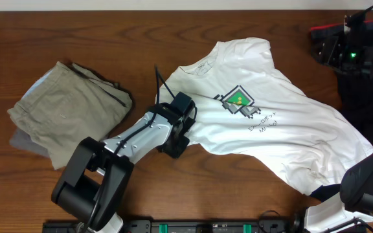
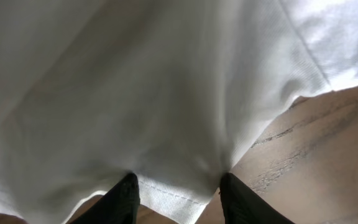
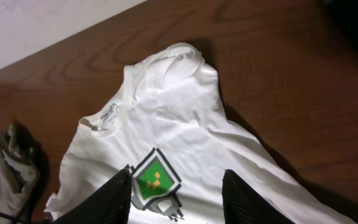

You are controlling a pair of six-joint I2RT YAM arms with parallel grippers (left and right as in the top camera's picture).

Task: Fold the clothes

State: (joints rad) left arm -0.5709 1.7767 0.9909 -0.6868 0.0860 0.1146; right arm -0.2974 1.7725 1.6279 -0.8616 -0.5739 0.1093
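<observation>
My right gripper will next push the white T-shirt (image 1: 271, 123) (image 3: 160, 134) with closed fingers near the sleeve opposite my left gripper, to shift it and make it straight for folding.
The white T-shirt (image 1: 271, 123) lies spread and wrinkled across the middle and right of the table, print (image 1: 238, 100) facing up and collar (image 1: 199, 66) towards the back. My left gripper (image 1: 175, 144) is at the shirt's left sleeve. In the left wrist view it (image 2: 176, 182) is open, with the sleeve hem (image 2: 166, 200) lying between its fingers. My right gripper (image 3: 176, 177) is open and empty, well above the shirt (image 3: 166, 118), with the green print (image 3: 156, 178) showing between its fingers.
A khaki-beige folded garment (image 1: 63, 116) lies at the left, close to the left arm; it also shows in the right wrist view (image 3: 5, 171). A black folded garment with a red edge (image 1: 329, 39) sits at the back right.
</observation>
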